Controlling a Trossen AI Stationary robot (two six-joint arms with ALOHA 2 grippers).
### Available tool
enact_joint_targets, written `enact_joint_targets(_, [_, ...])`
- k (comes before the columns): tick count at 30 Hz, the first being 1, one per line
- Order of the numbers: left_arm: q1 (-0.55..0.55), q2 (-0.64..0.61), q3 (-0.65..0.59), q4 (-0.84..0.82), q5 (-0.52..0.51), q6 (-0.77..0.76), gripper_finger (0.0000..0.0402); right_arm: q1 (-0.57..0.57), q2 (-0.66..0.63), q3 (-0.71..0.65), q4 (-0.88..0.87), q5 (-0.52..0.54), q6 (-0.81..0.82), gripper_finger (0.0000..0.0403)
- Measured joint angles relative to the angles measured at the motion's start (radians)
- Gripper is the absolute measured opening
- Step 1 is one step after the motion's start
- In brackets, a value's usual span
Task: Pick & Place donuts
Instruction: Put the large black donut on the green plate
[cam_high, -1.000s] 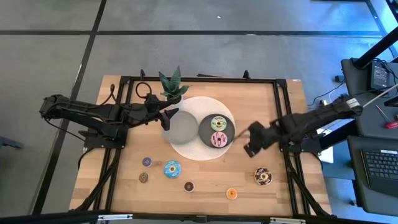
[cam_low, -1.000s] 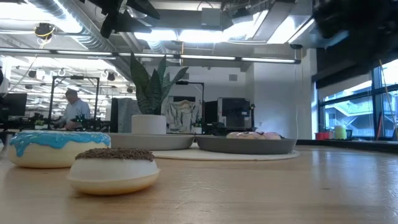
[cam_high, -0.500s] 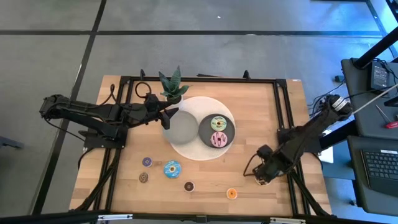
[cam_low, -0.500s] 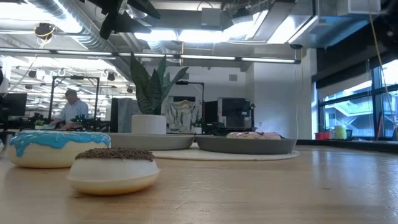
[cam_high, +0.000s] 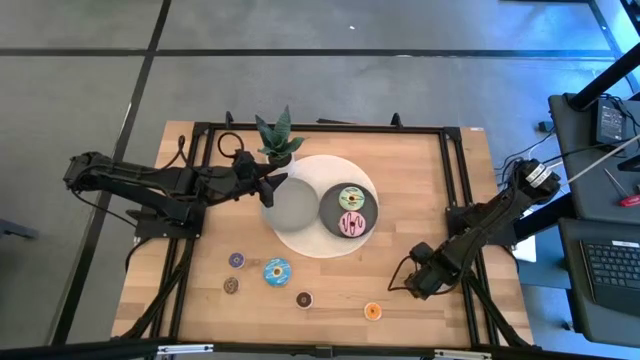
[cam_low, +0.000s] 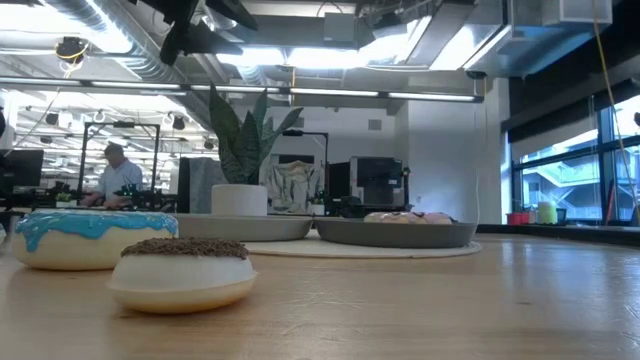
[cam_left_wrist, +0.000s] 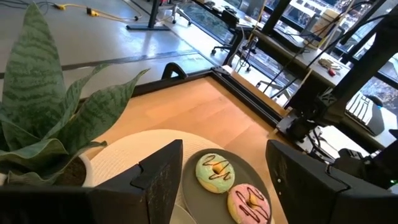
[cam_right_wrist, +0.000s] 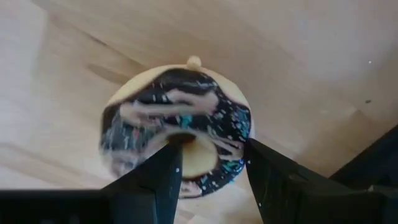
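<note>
My right gripper picks up the chocolate donut by its ring between hole and rim (cam_right_wrist: 227, 134) next, to set it on the dark plate.
My right gripper (cam_high: 420, 281) is low over the table's near right part and hides the dark chocolate donut in the high view. In the right wrist view that donut (cam_right_wrist: 180, 106), with pale drizzle and sprinkles, lies flat on the wood, and my open gripper (cam_right_wrist: 211, 162) points down at it with a finger over each side of its ring. My left gripper (cam_high: 268, 188) waits open by the plant, facing the dark plate (cam_left_wrist: 273, 186). A green donut (cam_high: 350, 197) and a pink donut (cam_high: 351, 224) lie on that plate. Blue (cam_high: 277, 271), purple (cam_high: 236, 260), orange (cam_high: 372, 311) and two small brown donuts (cam_high: 303, 298) lie on the table. My right gripper comes at the chocolate donut from above, pointing down, one finger (cam_right_wrist: 158, 180) on each side of the ring near its hole. The picture is blurred there, and I cannot tell whether a finger touches the icing. The donut lies flat on the table.
A white round mat (cam_high: 300, 240) carries a grey plate (cam_high: 291, 203) and the dark plate (cam_high: 330, 225). A potted plant (cam_high: 277, 140) stands at the far side. In the low view the blue donut (cam_low: 85, 238) and a brown donut (cam_low: 180, 272) stand close. Bare wood lies right of them.
My right gripper has left the dark plate's right side, swung toward the table's near right part and come down over the chocolate donut, which it now covers in the high view. My left arm has kept still.
</note>
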Motion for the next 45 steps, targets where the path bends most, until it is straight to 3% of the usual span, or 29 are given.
enact_joint_targets(8, [0.0, 0.054, 0.0, 0.001, -0.004, -0.003, 0.0225, 0.0, 0.009, -0.028, -0.024, -0.003, 0.03, 0.0162])
enact_joint_targets(19, [0.0, 0.167, 0.0, 0.004, 0.021, -0.028, 0.0224, 0.001, 0.009, -0.028, -0.026, -0.003, 0.027, 0.0092])
enact_joint_targets(25, [0.0, 0.145, 0.0, 0.003, 0.066, -0.027, 0.0225, 0.001, 0.009, -0.02, -0.035, -0.002, -0.011, 0.005])
enact_joint_targets(30, [0.0, 0.079, 0.0, 0.006, 0.066, -0.017, 0.0225, -0.002, 0.003, 0.032, -0.086, 0.028, -0.051, 0.0042])
enact_joint_targets(35, [0.0, 0.027, 0.0, 0.006, 0.064, 0.009, 0.0225, -0.038, -0.034, 0.118, -0.192, 0.112, -0.106, 0.005])
enact_joint_targets(38, [0.0, 0.018, 0.0, 0.006, 0.064, 0.009, 0.0224, -0.097, -0.055, 0.16, -0.192, 0.253, -0.154, 0.0054])
enact_joint_targets(41, [0.0, 0.018, 0.0, 0.005, 0.065, 0.009, 0.0226, -0.194, -0.062, 0.189, -0.188, 0.385, -0.264, 0.0055])
enact_joint_targets(45, [0.0, 0.019, 0.0, 0.005, 0.073, 0.009, 0.0225, -0.373, -0.062, 0.203, -0.141, 0.432, -0.501, 0.0055])
